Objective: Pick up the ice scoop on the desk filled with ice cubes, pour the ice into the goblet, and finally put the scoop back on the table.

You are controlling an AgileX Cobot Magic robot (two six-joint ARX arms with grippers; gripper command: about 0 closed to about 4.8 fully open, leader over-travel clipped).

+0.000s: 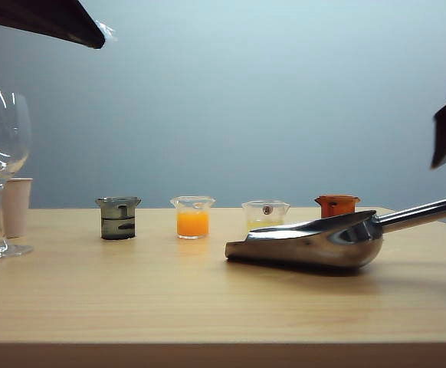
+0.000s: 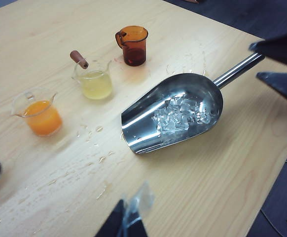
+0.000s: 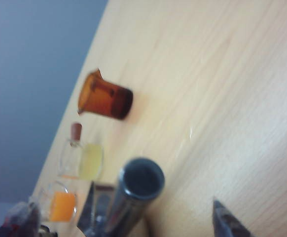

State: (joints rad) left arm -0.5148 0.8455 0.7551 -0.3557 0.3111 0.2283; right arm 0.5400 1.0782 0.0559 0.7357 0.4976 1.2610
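Loose ice cubes fill the back of the scoop's bowl (image 1: pixel 347 239), so my right gripper will grab the ice scoop by its steel handle (image 1: pixel 428 213) next.
The steel ice scoop (image 1: pixel 315 241) lies on the desk (image 1: pixel 131 299) right of centre, its handle (image 1: pixel 426 211) pointing right. Ice cubes (image 2: pixel 180 113) fill the back of its bowl (image 2: pixel 148 111). The goblet (image 1: pixel 1 153) stands upright at the far left. My right gripper (image 3: pixel 156 217) is open, its fingers (image 3: pixel 91 207) standing on either side of the handle end (image 3: pixel 142 178) without touching it; the gripper (image 2: pixel 256 60) also shows at the handle in the left wrist view. High above the table's left side hangs my left gripper (image 2: pixel 128 222), shut, with a scrap of clear film at its tips.
A beige paper cup (image 1: pixel 14 203) stands behind the goblet. Several small beakers line the back: dark (image 1: pixel 118 217), orange liquid (image 1: pixel 192 217), pale yellow with a wooden handle (image 1: pixel 265 213), amber (image 1: pixel 336 205). Water drops (image 2: pixel 91 143) spot the wood near the scoop's mouth.
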